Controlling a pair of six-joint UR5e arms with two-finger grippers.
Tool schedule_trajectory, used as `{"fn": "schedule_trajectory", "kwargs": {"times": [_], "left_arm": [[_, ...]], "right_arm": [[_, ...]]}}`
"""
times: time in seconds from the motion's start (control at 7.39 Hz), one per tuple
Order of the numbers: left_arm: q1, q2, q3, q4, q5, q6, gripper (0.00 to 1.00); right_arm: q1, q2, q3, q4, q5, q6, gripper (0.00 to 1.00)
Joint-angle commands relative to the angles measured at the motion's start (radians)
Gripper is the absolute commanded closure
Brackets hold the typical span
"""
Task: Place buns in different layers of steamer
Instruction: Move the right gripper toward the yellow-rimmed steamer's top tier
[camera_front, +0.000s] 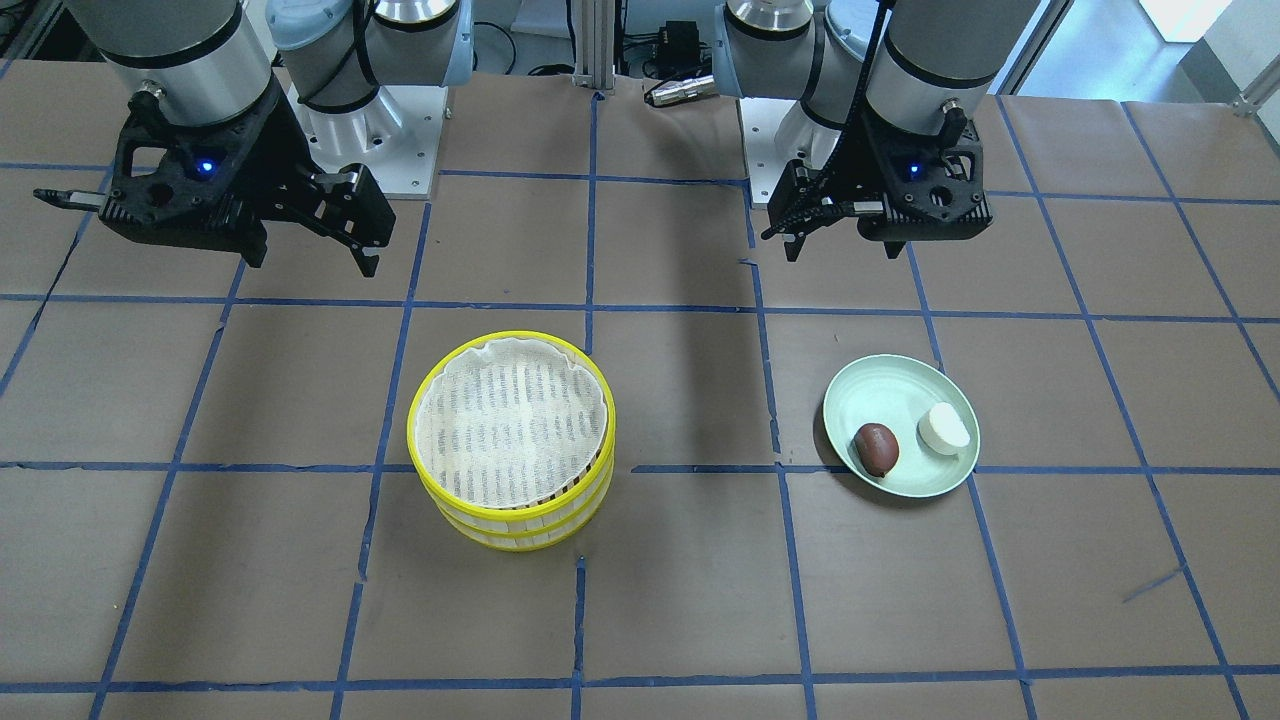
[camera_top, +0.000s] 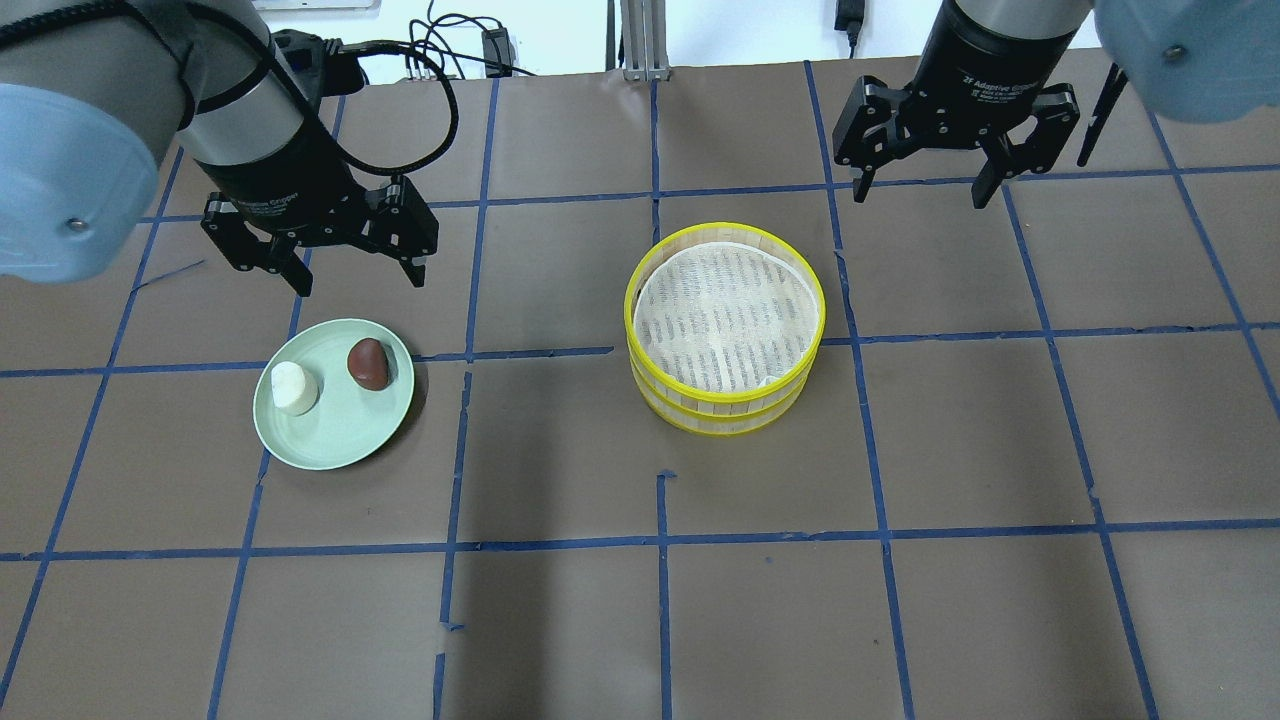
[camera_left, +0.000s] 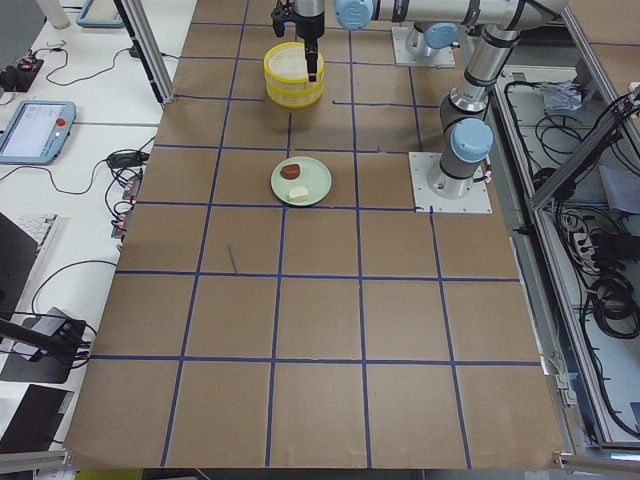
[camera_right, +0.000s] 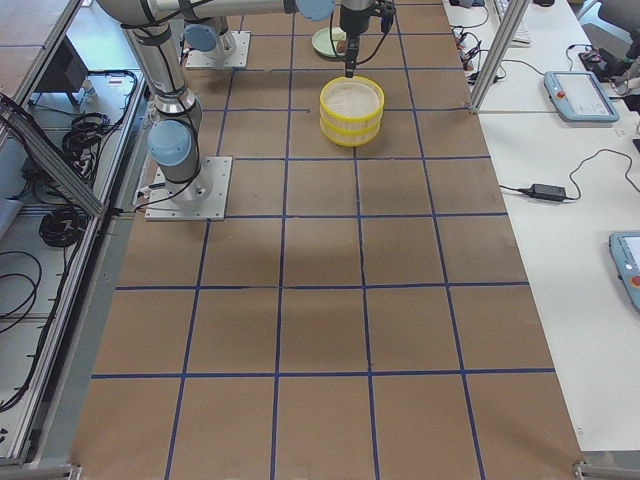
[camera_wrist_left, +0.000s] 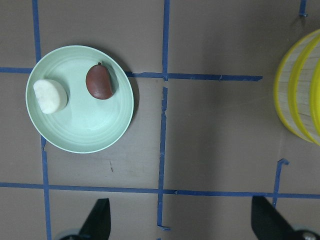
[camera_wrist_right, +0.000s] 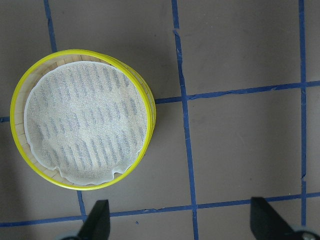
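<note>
I should grab the upper layer by its thin yellow rim (camera_front: 411, 446) next with my right gripper, because the steamer layer (camera_front: 513, 422) is far too wide for my fingers.
The two yellow-rimmed steamer tiers (camera_top: 720, 415) stand stacked at mid-table, and the top tier's white cloth is bare; the stack also shows in the front view (camera_front: 515, 520) and the right wrist view (camera_wrist_right: 150, 110). The white bun (camera_top: 293, 388) and the reddish-brown bun (camera_top: 369, 363) lie side by side on the pale green plate (camera_top: 335, 435). They also show in the left wrist view, white bun (camera_wrist_left: 50, 96) and brown bun (camera_wrist_left: 99, 81). My left gripper (camera_top: 358, 280) hovers open and empty just behind the plate. My right gripper (camera_top: 922, 192) hovers open and empty behind and to the right of the steamer.
The table is brown paper with a grid of blue tape. The arm bases (camera_front: 370, 150) stand at the robot's edge of the table. Monitors, cables and a pendant (camera_left: 35, 130) lie on benches beyond the table's long edge.
</note>
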Motion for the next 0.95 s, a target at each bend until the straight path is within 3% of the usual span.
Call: {"fn": "schedule_trajectory", "kwargs": {"times": [0.0, 0.54, 0.68, 0.81], "left_arm": [[0.0, -0.001, 0.0, 0.0, 0.0, -0.001, 0.0], [-0.002, -0.003, 0.0, 0.0, 0.002, -0.002, 0.0], [-0.002, -0.003, -0.002, 0.0, 0.002, -0.002, 0.0], [-0.002, -0.003, -0.002, 0.0, 0.002, -0.004, 0.0]], "right_arm": [[0.001, -0.001, 0.01, -0.002, -0.003, 0.0, 0.0], [0.006, 0.001, 0.04, -0.05, 0.008, 0.012, 0.0], [0.01, 0.017, 0.083, -0.094, 0.02, 0.0, 0.0], [0.015, 0.077, 0.127, -0.229, 0.02, 0.003, 0.0]]}}
